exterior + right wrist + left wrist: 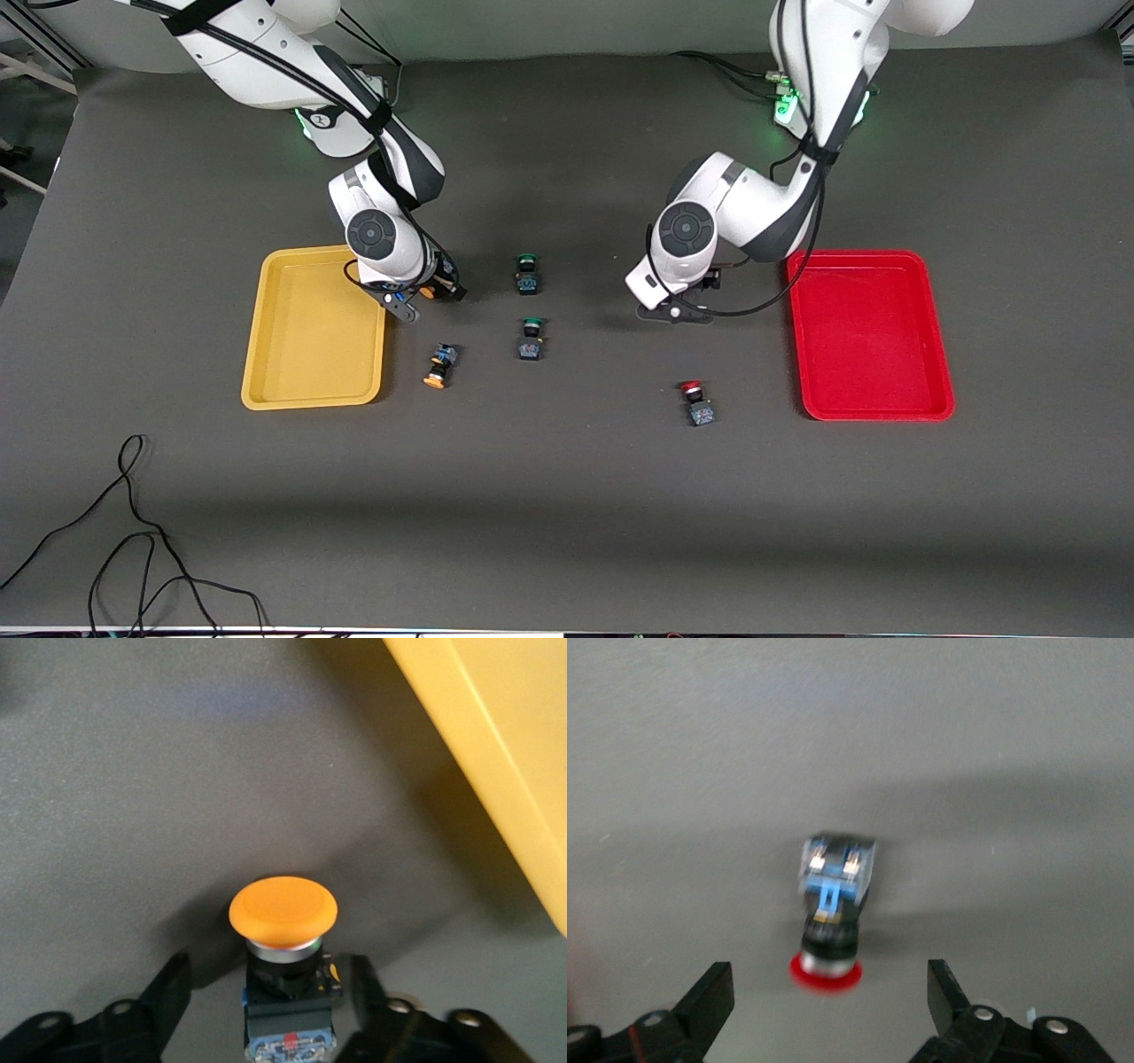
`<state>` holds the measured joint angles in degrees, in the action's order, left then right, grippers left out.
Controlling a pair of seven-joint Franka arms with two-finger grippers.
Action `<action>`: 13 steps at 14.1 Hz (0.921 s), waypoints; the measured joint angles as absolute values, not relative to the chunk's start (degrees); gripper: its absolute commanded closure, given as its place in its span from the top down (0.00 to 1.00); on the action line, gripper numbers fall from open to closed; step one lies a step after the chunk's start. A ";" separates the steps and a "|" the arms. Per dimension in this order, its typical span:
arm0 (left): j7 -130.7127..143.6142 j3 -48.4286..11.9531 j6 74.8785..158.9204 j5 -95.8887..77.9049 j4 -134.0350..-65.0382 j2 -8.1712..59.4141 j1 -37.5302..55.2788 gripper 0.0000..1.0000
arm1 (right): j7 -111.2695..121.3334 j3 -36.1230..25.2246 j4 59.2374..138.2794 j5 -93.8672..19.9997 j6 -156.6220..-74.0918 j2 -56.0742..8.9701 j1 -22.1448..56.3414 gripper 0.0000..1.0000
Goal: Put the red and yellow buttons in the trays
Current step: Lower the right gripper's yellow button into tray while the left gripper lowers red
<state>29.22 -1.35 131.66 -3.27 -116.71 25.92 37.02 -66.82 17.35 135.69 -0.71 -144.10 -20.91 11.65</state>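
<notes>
I place the red button in the red tray next, so my left gripper must grip its dark body [831, 930].
My right gripper [434, 292] is low beside the yellow tray [310, 337], open, its fingers on either side of a yellow-capped button [428, 291]. In the right wrist view the gripper [267, 967] straddles that button's dark body [288, 992], with the tray [496, 753] close by. A second yellow button [438, 366] lies nearer the front camera. My left gripper [675, 310] is low over the mat beside the red tray [868, 337], open and empty. In the left wrist view a red-capped button [831, 904] lies just past its open fingertips [718, 988]. A red button [697, 403] lies nearer the camera.
Two green-capped buttons [527, 273] [531, 338] lie on the mat between the two grippers. A loose black cable [133, 532] lies near the front edge toward the right arm's end. Both trays hold nothing.
</notes>
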 measured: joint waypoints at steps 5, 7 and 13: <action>29.26 -0.64 136.01 -4.61 -116.39 29.64 36.82 0.21 | -66.89 16.70 135.34 -0.73 -140.48 -18.13 11.20 0.00; 29.26 -0.38 136.02 -7.63 -115.86 29.51 36.57 0.00 | -65.96 14.05 134.65 -0.71 -135.26 -14.20 10.91 0.00; 29.19 0.02 130.23 -10.05 -113.24 24.25 32.66 0.00 | -40.68 -6.32 135.71 -1.22 -127.08 -6.32 9.42 0.99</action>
<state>29.19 0.02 130.23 -10.05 -113.24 24.25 32.66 -40.68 -6.32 135.71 -1.22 -127.08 -6.32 9.42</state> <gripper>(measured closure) 0.674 0.590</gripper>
